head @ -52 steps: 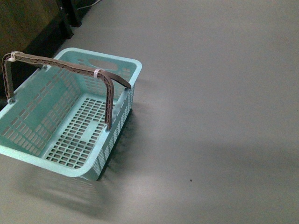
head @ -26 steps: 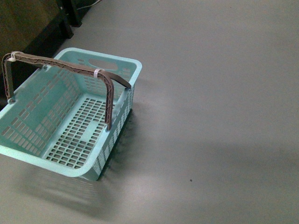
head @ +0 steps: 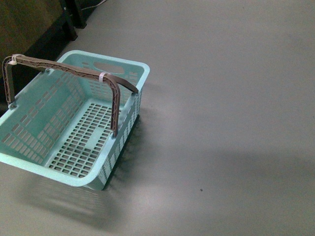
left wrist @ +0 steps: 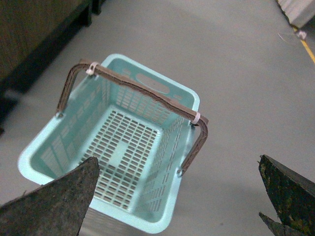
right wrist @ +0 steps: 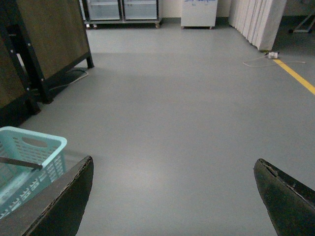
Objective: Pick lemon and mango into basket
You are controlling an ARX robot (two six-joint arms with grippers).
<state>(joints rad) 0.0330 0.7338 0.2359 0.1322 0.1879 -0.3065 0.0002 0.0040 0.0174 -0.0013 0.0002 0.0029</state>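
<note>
Next, my left gripper grabs the basket by its brown handle (head: 74, 70), so the basket's slotted bottom stays free for the lemon and mango.
The aqua-teal basket (head: 29, 156) stands on the grey floor at the left of the front view, empty, its brown handle (head: 74, 70) upright with white ties. It also shows in the left wrist view (left wrist: 147, 227) and partly in the right wrist view (right wrist: 47, 141). My left gripper (left wrist: 179, 196) is open and empty, high above the basket's near corner. My right gripper (right wrist: 174, 196) is open and empty above bare floor, beside the basket. The lemon and the mango are out of view.
Dark wooden furniture (head: 24, 24) stands behind the basket at the far left. In the right wrist view, cabinets (right wrist: 123, 10) and a white curtain (right wrist: 256, 19) line the far wall, and a yellow floor line (right wrist: 295, 76) runs along one side.
The basket sits in the same place in the front view as a second ago. Nothing has visibly changed.
</note>
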